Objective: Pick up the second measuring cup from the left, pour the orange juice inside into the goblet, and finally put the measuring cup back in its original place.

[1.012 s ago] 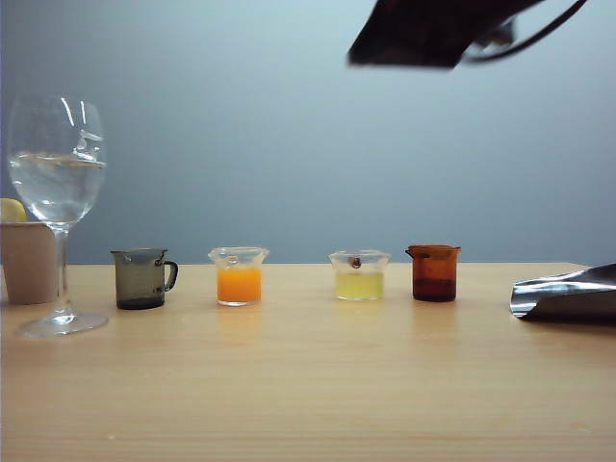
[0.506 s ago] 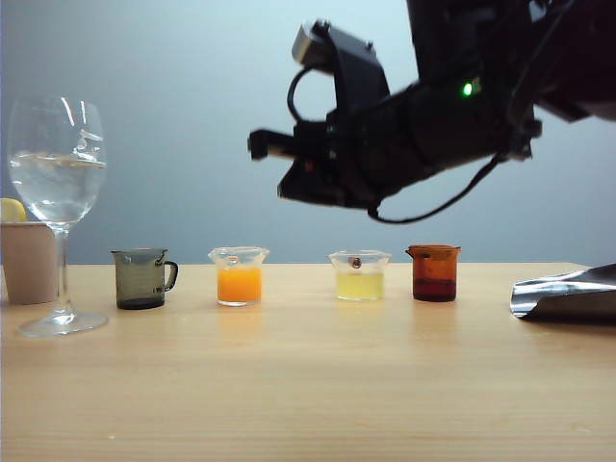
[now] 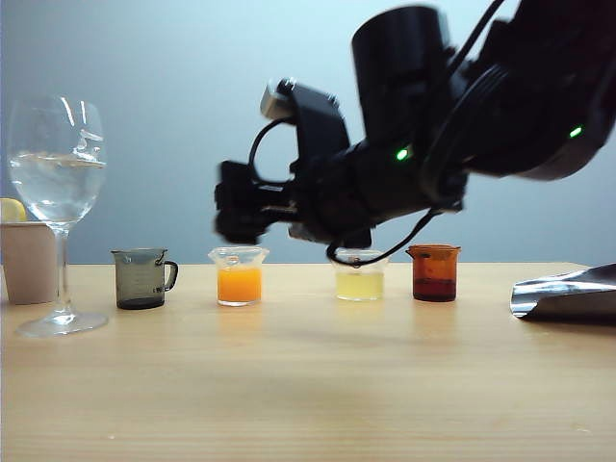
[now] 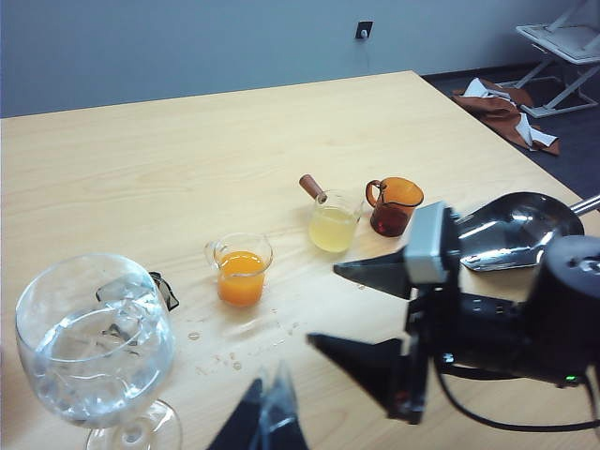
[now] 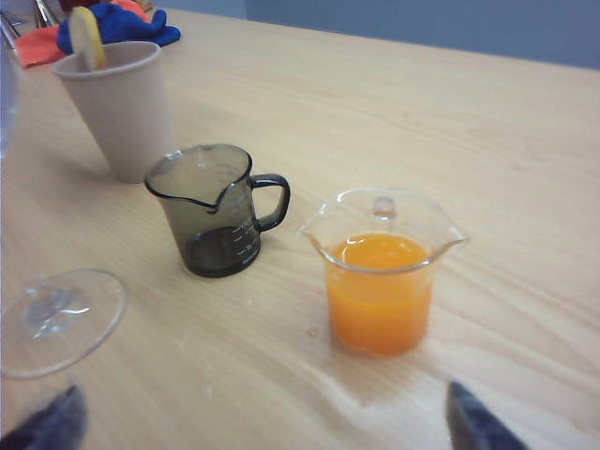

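The orange cup's rim flares out into wide spouts, so my right gripper next needs to grab the cup below its rim, by the straight sides of its body (image 3: 239, 281) (image 5: 380, 302).
The second measuring cup (image 3: 239, 277) is small and clear, holds orange juice (image 5: 380, 298) and stands on the table between a smoky grey handled cup (image 3: 142, 277) and a cup of pale yellow liquid (image 3: 360, 279). The goblet (image 3: 58, 183) stands tall at the far left. My right gripper (image 3: 236, 207) hangs open just above the orange cup's rim. In the right wrist view its fingertips (image 5: 473, 422) spread wide on the near side of the cup (image 5: 380, 281), with nothing between them. My left gripper (image 4: 267, 417) is shut and empty, close to the goblet (image 4: 94, 347).
An amber cup (image 3: 435, 272) of dark liquid stands right of the yellow one. A beige paper cup (image 5: 117, 108) with a lemon slice is behind the goblet's foot (image 5: 56, 319). A shiny metal scoop (image 3: 568, 294) lies at the table's right edge.
My right arm has swung down from the upper right and leftward to just above the orange cup, and its jaws have opened. The cups and goblet have not moved.
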